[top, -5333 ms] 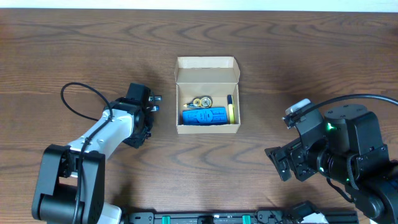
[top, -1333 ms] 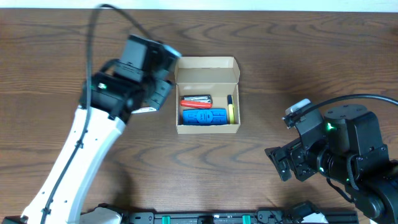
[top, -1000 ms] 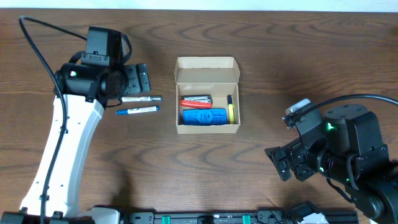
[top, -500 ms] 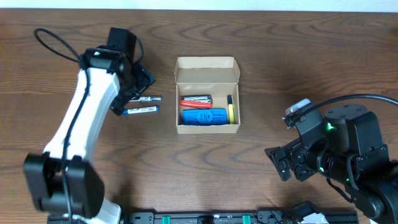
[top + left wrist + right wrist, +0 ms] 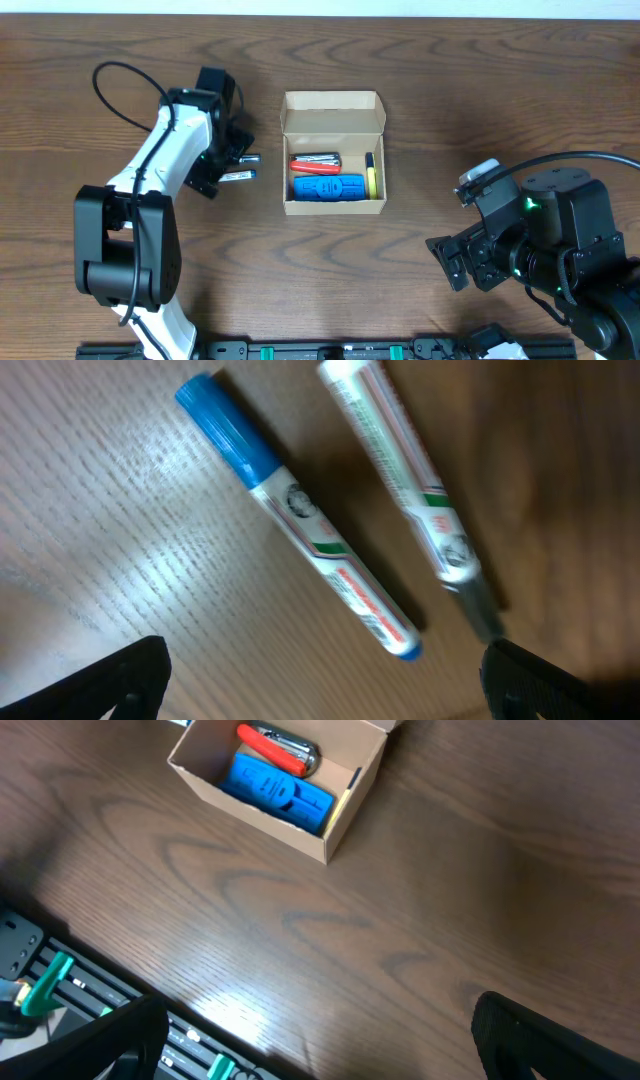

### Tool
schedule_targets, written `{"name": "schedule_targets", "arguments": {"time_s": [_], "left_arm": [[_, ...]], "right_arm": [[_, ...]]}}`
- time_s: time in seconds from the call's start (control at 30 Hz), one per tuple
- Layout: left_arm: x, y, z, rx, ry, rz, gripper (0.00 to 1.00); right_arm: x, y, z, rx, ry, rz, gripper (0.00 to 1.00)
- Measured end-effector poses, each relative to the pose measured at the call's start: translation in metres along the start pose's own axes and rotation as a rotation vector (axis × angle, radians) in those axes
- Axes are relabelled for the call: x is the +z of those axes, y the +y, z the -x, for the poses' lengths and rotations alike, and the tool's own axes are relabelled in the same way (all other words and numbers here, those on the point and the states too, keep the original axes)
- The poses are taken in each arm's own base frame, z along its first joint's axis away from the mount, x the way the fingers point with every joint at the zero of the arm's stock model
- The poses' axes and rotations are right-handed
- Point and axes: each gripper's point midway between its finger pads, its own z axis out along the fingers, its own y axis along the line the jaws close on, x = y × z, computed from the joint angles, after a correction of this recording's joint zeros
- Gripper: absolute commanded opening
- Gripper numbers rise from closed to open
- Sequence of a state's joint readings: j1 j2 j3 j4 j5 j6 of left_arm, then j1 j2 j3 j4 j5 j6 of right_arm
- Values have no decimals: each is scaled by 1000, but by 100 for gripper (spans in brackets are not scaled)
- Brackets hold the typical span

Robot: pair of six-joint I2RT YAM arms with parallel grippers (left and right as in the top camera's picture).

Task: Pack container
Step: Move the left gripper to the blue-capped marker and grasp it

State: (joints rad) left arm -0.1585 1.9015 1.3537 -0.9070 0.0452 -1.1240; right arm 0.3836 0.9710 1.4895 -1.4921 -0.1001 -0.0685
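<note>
My left gripper moves down next, before it closes, since its open fingers are above both markers and closing now would miss the markers.
The container (image 5: 333, 118) is a tan cardboard box at the table's middle, its flap lid standing open at the back. It holds a red tool (image 5: 314, 160), a blue block (image 5: 330, 187) and a yellow piece (image 5: 370, 181). Two markers lie left of it: a blue-capped marker (image 5: 300, 530) and a white marker with a grey tip (image 5: 405, 470). My left gripper (image 5: 222, 166) hovers open right over them, covering their left ends in the overhead view, nothing between its fingers (image 5: 125, 678). My right gripper (image 5: 448, 262) rests open and empty, right of the container (image 5: 250, 805).
A black rail with green clips (image 5: 60, 990) runs along the table's near edge, close to the right arm. The left arm's cable (image 5: 115, 85) loops over the table at the far left.
The left arm has folded in and brought its open gripper down over the two markers. The markers, the container and the right arm have not moved.
</note>
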Motion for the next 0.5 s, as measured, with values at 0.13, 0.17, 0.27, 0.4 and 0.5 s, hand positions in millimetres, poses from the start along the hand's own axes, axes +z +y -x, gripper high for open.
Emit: {"name": "schedule_targets", "arguments": {"time_s": [0.13,0.17,0.27,0.4,0.5], "left_arm": [[16,5,-3,-17,1,-1,94],[19,7,-4,-26,4,1,93],[26,9,-5,-43,2,-5,87],[32,8,-4,-63,-4,-20,83],[34,10,-4,-78,-6,-15,80]], "right_arm": [[0,0,0,0,0,0,99],[0,0,0,0,0,0,99],[0,0,0,0,0,0,99],[0,0,0,0,0,0,99],[0,0,0,0,0,0,99]]}}
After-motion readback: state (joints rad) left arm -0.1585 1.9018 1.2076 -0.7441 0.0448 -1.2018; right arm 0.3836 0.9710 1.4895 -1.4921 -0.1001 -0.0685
